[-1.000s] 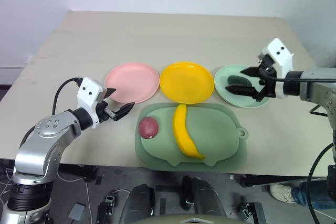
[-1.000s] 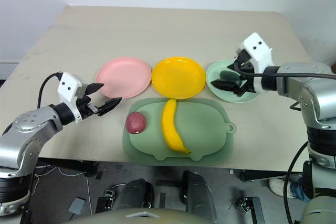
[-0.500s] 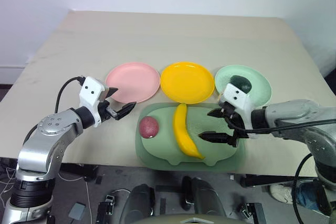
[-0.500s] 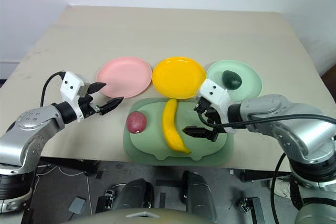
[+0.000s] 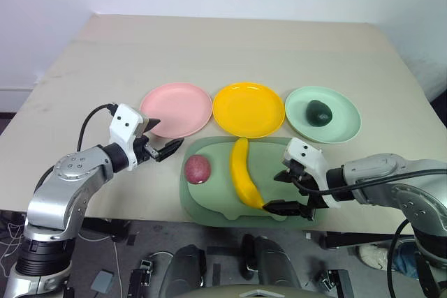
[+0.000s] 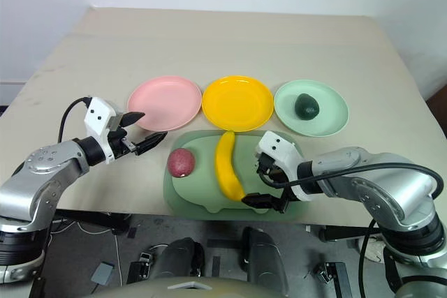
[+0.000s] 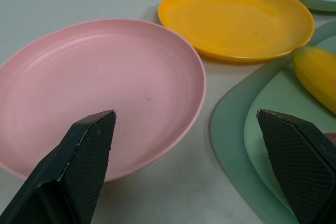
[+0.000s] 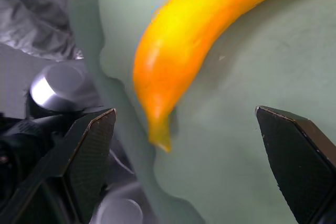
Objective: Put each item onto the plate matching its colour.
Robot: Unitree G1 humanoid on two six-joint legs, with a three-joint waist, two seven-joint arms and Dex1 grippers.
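I need to move my right gripper toward the banana's thick body before I close it. My fingers stop short of it, above the green tray [image 5: 293, 190].
A dark green avocado [image 5: 319, 112] rests on the mint green plate [image 5: 342, 128]. The yellow plate [image 5: 248, 109] and pink plate [image 5: 176, 109] hold nothing. A long yellow banana [image 5: 243, 174] and a round reddish-purple fruit [image 5: 197, 169] lie on the pale green pig-shaped tray [image 5: 293, 190]. My right gripper [image 5: 285, 191] hangs open over the tray's near right part, just beside the banana's near tip [image 8: 160, 139], nothing between its fingers. My left gripper [image 5: 162, 139] stands open and empty over the table, at the pink plate's near edge [image 7: 173, 140].
The three plates stand in a row behind the tray. The tray lies close to the table's near edge [image 5: 140, 214]. The far half of the beige table [image 5: 230, 47] is bare.
My right gripper left the avocado on the mint green plate, then swung back and down toward me to the banana's near end. The left gripper kept still.
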